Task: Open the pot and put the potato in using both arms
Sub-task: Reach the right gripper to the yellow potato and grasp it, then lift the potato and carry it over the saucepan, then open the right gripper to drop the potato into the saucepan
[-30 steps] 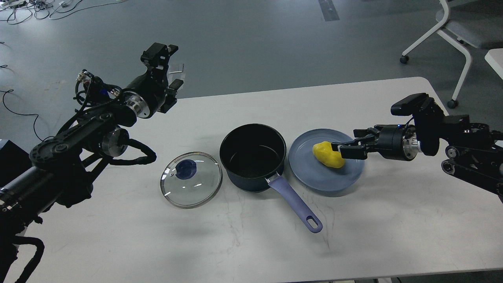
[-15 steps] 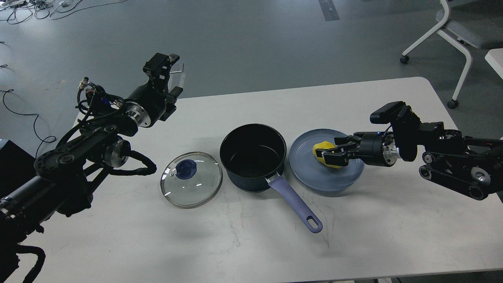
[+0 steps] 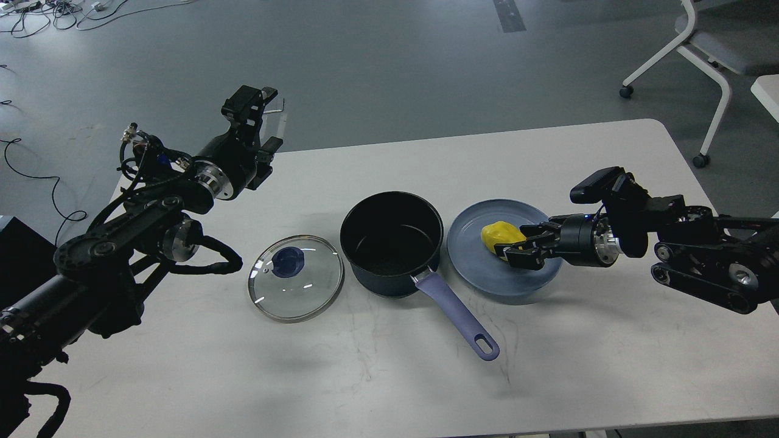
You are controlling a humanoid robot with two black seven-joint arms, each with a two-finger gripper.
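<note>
I will grab the yellow potato by its rounded end [image 3: 511, 237] with my right gripper next. Then I can put the potato in the pot [image 3: 391, 243].
The dark pot [image 3: 391, 243] stands open at the table's middle, its purple handle [image 3: 457, 314] pointing toward the front right. Its glass lid [image 3: 296, 277] with a blue knob lies flat on the table just left of the pot. The yellow potato [image 3: 499, 233] lies on a blue plate [image 3: 481, 274] right of the pot. My right gripper [image 3: 510, 246] is low over the plate, open, with its fingers on either side of the potato's right end. My left gripper [image 3: 272, 119] is open and empty, raised over the table's back left edge, far from the lid.
The white table [image 3: 389, 377] has bare surface in front of the pot and at the back. A white office chair [image 3: 709, 48] stands on the floor beyond the table's far right corner. Cables [image 3: 36, 176] lie on the floor at the left.
My right gripper has moved left and down onto the plate, so its fingers now straddle the potato. The potato shifted slightly left. My left gripper turned a little and moved slightly toward the front.
</note>
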